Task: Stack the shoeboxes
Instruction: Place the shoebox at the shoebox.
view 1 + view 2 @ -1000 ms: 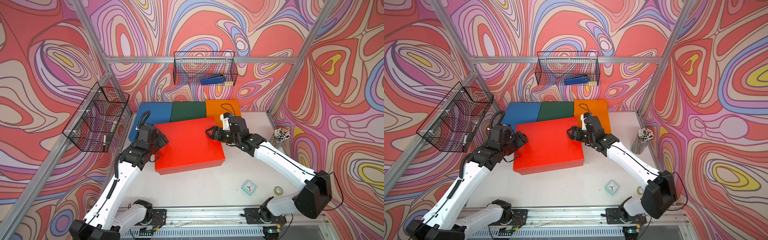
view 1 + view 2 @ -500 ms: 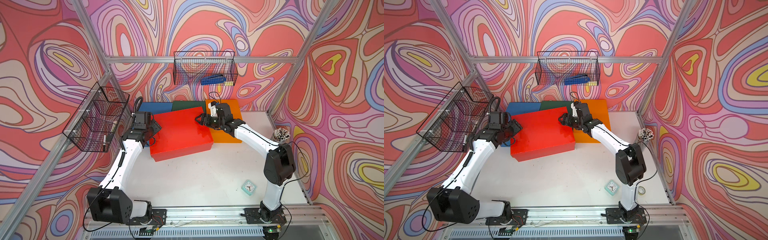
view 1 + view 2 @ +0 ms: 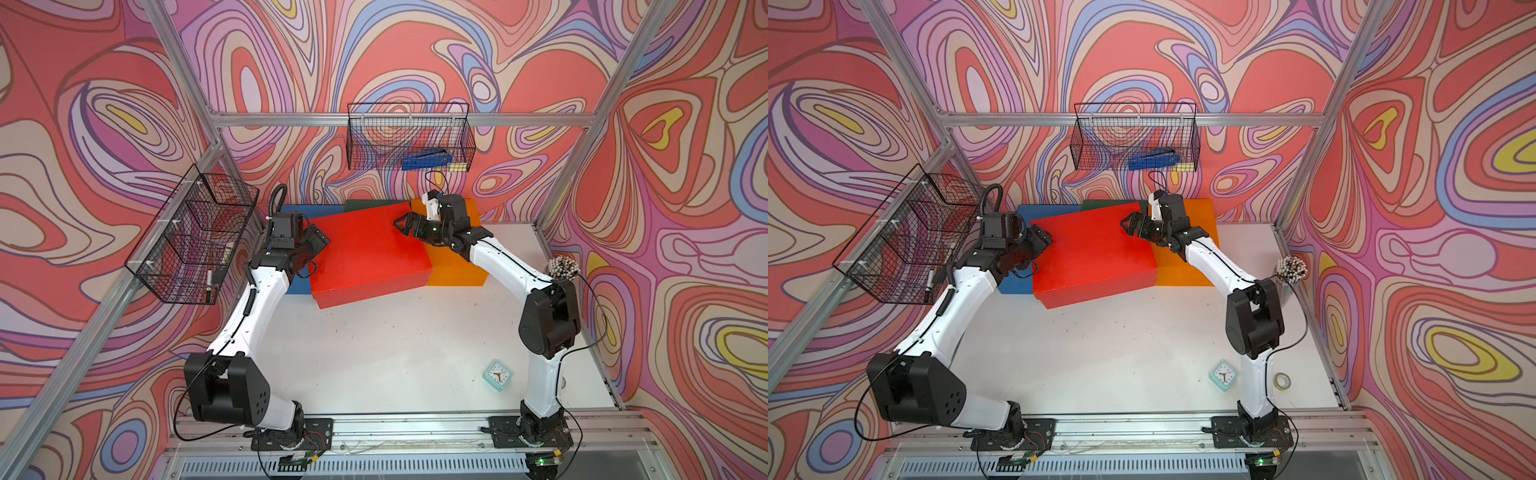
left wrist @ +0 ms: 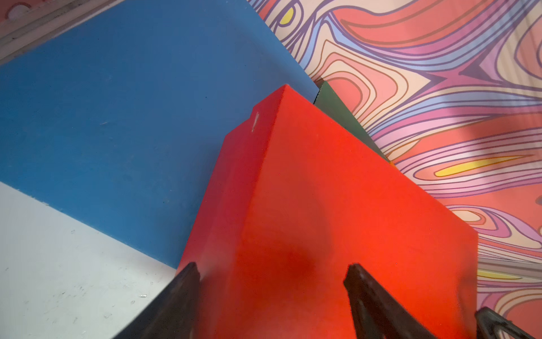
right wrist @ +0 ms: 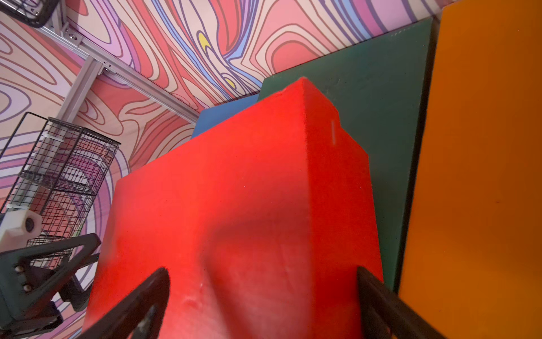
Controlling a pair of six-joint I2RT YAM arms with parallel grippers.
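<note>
I should next move my right gripper away from the right end of the red shoebox, since the box already lies on top of the other shoeboxes.
The red shoebox (image 3: 365, 249) (image 3: 1092, 249) lies askew on top of the back row of shoeboxes. It covers most of the dark green one (image 3: 365, 203) (image 5: 381, 102) and overlaps the blue one (image 3: 297, 284) (image 4: 117, 117) and the orange one (image 3: 457, 266) (image 5: 484, 146). Its front overhangs toward the table. My left gripper (image 3: 319, 241) (image 4: 271, 268) is at the red box's left edge, open, its fingers straddling that edge. My right gripper (image 3: 401, 224) (image 5: 262, 271) is at the far right corner, open wide across the top edge.
A mint clock (image 3: 497, 374) and a tape roll (image 3: 1282, 380) lie at the front right of the white table. A pencil cup (image 3: 561, 268) stands by the right wall. Wire baskets hang on the left wall (image 3: 195, 232) and the back wall (image 3: 409, 137).
Both arms moved the red box farther back over the row of boxes. Both grippers' jaws have stayed about as wide open as before.
</note>
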